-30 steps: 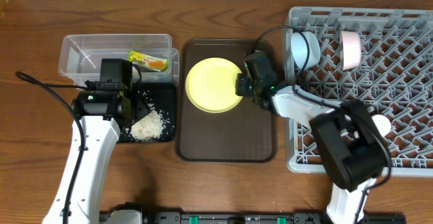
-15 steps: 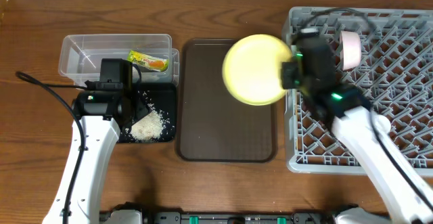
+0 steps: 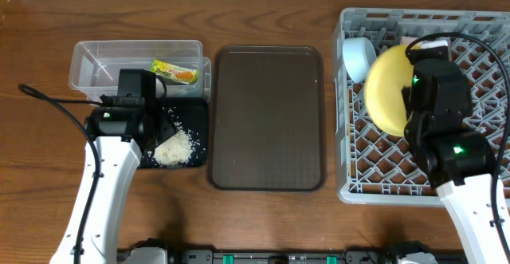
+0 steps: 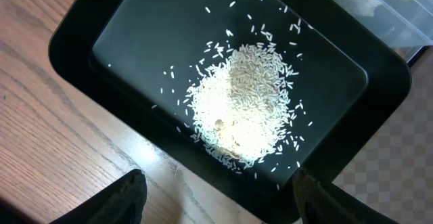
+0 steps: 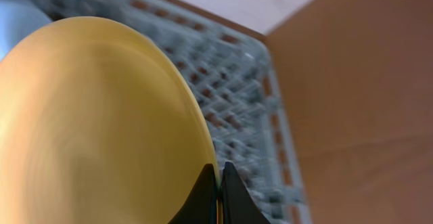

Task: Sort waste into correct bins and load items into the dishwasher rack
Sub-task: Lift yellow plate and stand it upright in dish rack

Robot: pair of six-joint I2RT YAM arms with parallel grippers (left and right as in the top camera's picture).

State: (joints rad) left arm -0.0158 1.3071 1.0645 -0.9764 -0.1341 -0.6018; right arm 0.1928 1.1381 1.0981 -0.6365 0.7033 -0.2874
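Observation:
The right gripper should keep holding the yellow plate and first lower it about 7 cm and move it about 2 cm outward, until it rests among the wires of the rack. It's too early to let go, as the plate's lower edge [image 3: 372,115] hangs above the rack lattice.
My right gripper [image 3: 409,96] is shut on the rim of the round yellow plate [image 3: 385,88] and holds it tilted on edge above the grey dishwasher rack [image 3: 478,192]. In the right wrist view the fingers [image 5: 218,183] pinch the plate [image 5: 95,122] over the rack lattice [image 5: 237,82]. A light blue bowl [image 3: 358,55] sits in the rack's left back part. My left gripper [image 3: 151,124] is open and empty over the black tray [image 3: 195,132], which holds a heap of rice [image 3: 175,147] [image 4: 247,109]. The snack wrapper [image 3: 174,72] lies in the clear container [image 3: 96,61].
The dark brown serving tray [image 3: 267,120] lies bare between the bins and the rack. In the left wrist view the black tray [image 4: 135,34] lies on wood, with the clear container's corner [image 4: 379,7] at the top right.
My right gripper has lifted the yellow plate off the brown serving tray and carried it right, over the rack, turning it on edge. The left arm has not moved.

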